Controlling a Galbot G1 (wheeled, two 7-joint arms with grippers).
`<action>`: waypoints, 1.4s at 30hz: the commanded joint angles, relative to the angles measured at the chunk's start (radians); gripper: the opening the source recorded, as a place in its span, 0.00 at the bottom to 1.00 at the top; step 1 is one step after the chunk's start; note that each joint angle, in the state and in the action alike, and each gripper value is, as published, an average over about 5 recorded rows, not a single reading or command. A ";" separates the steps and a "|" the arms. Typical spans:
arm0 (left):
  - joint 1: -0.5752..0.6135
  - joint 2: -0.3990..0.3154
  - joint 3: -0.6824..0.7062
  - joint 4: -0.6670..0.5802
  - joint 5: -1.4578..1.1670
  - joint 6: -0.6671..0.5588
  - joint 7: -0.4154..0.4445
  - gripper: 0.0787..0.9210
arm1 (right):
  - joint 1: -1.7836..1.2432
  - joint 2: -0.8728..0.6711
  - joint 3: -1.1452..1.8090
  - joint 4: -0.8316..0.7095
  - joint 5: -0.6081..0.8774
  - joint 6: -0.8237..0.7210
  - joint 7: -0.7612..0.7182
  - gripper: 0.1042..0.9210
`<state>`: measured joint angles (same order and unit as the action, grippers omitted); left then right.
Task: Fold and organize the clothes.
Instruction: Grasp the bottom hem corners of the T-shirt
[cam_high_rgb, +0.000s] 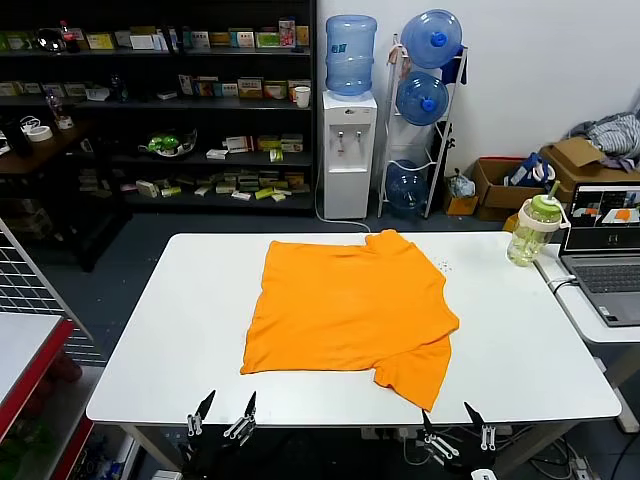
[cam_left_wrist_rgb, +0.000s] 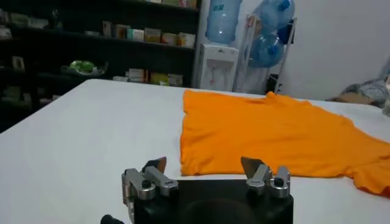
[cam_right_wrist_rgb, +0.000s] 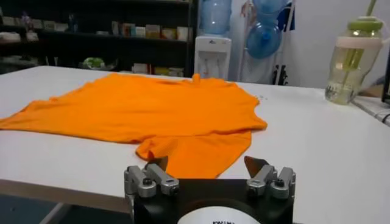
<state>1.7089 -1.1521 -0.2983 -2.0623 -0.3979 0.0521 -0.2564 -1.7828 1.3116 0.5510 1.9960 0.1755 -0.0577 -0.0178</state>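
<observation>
The right gripper grabs the orange T-shirt's (cam_high_rgb: 345, 305) sleeve that points toward me next, to fold the T-shirt.
A bright orange T-shirt (cam_high_rgb: 345, 305) lies spread flat on the white table (cam_high_rgb: 180, 330), plain side up, neck toward the far edge, one sleeve sticking out at the near right. It also shows in the left wrist view (cam_left_wrist_rgb: 274, 131) and the right wrist view (cam_right_wrist_rgb: 158, 109). My left gripper (cam_high_rgb: 222, 410) is open and empty at the table's near edge, short of the shirt's near left corner; it also shows in its own view (cam_left_wrist_rgb: 204, 167). My right gripper (cam_high_rgb: 452, 417) is open and empty at the near edge, just short of the near right sleeve; it also shows in its own view (cam_right_wrist_rgb: 206, 165).
A drink bottle with a green lid (cam_high_rgb: 533, 230) stands at the table's far right corner. A laptop (cam_high_rgb: 605, 250) sits on a side table to the right. A wire rack (cam_high_rgb: 30, 290) stands to the left. Shelves and a water dispenser (cam_high_rgb: 348, 150) stand behind.
</observation>
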 joint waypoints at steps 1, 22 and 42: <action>-0.087 0.002 0.017 0.054 -0.052 0.031 -0.003 0.88 | 0.127 -0.004 -0.017 -0.091 0.030 -0.048 0.022 0.88; -0.436 -0.012 0.113 0.343 -0.143 0.179 -0.038 0.85 | 0.222 0.039 -0.080 -0.164 0.000 -0.170 0.037 0.71; -0.396 -0.026 0.114 0.283 -0.106 0.188 -0.035 0.18 | 0.177 0.032 -0.077 -0.105 0.023 -0.145 0.029 0.04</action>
<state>1.3253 -1.1775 -0.1873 -1.7780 -0.5045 0.2317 -0.2914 -1.6018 1.3419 0.4758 1.8667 0.1918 -0.2197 0.0143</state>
